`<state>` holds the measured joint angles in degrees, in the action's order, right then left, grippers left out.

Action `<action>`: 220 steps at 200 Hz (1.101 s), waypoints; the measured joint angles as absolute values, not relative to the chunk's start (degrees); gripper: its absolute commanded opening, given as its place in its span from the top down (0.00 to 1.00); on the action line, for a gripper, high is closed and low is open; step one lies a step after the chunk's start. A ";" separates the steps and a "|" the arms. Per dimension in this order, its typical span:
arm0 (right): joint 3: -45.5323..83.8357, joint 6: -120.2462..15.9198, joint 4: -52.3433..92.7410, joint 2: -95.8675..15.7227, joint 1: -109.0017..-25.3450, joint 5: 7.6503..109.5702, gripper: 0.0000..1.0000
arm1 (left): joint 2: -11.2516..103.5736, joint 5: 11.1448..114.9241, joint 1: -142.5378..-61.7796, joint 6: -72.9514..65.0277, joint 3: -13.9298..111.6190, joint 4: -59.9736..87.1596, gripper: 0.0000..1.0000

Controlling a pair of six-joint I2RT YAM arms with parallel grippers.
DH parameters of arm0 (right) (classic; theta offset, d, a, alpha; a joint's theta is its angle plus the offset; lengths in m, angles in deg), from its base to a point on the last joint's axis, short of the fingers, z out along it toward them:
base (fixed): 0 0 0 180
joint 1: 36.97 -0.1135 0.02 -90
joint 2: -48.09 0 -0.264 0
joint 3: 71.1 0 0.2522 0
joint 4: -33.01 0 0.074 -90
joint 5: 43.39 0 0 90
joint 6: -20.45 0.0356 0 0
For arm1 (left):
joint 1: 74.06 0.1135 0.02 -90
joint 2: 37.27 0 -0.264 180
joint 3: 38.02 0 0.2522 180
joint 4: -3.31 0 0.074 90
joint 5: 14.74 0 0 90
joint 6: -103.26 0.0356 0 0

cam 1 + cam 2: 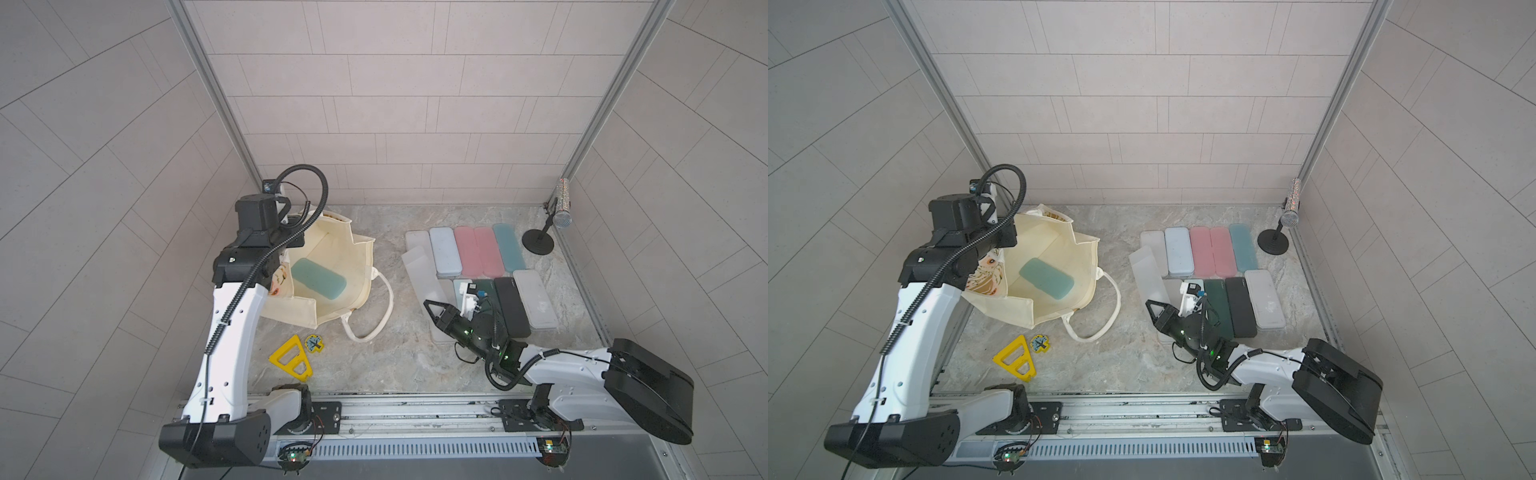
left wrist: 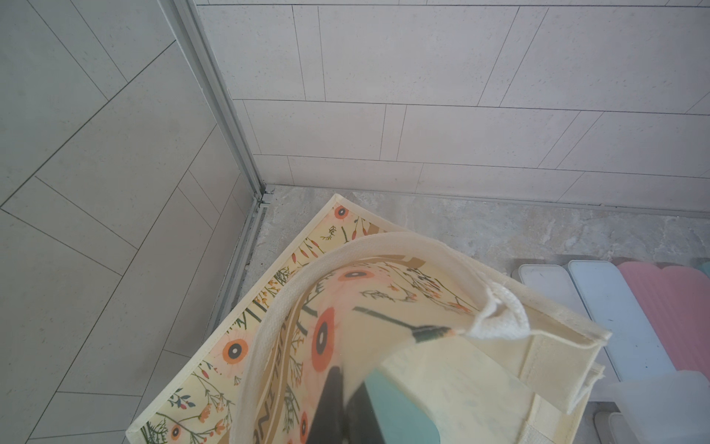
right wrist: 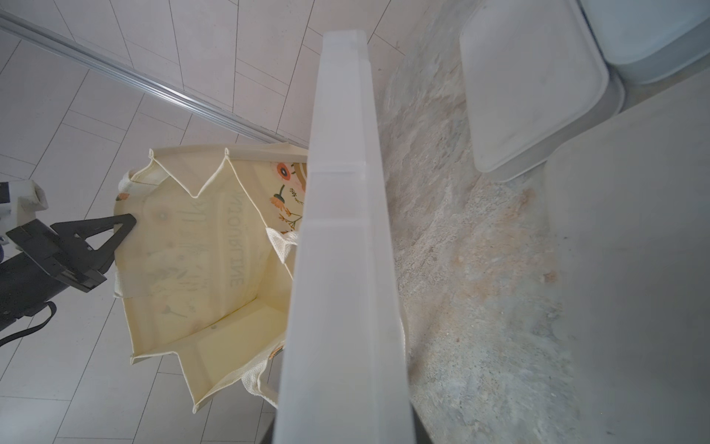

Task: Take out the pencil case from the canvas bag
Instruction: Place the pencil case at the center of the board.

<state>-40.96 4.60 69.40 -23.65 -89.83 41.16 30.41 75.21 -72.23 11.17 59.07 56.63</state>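
The translucent white pencil case point(image 3: 345, 269) is held flat above the marbled tabletop, so my right gripper should keep holding the pencil case and lower it about 8 cm first, then let go.
The cream canvas bag point(image 1: 291, 312) lies open on its side at the left of the table, its mouth facing right in both top views. A teal pencil case point(image 1: 318, 279) point(image 1: 1046, 277) rests inside on the lower wall. My left gripper point(image 2: 343, 399) is shut on the bag's printed wall at the rim and holds it up; the teal case point(image 2: 399, 417) lies just beside its fingers. The right gripper point(image 1: 431, 306) is shut on a translucent white pencil case point(image 3: 345, 269), held flat over the table to the right of the bag point(image 3: 184, 250).
Several pencil cases lie in two rows at the right: white, light blue point(image 1: 444, 251), pink point(image 1: 478, 251), teal, dark green, black point(image 1: 512, 305). A microphone on a round stand point(image 1: 538, 241) is at the back right. A yellow triangular piece point(image 1: 291, 361) and a small disc point(image 1: 314, 343) lie in front of the bag.
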 measured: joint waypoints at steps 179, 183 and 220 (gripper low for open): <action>-28.96 -0.47 39.54 -31.76 -101.72 22.36 0.78 | 29.36 69.90 -68.48 9.09 59.07 56.87 1.00; -29.42 -0.32 40.46 -32.57 -101.77 22.36 0.77 | 29.36 69.74 -68.39 9.01 59.07 56.87 1.00; -29.94 1.02 48.74 -40.07 -102.88 22.32 0.74 | 29.34 67.95 -67.58 8.15 59.05 56.80 1.00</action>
<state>-29.94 1.02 48.74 -40.07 -102.88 22.32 29.34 67.95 -67.58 8.15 59.05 56.80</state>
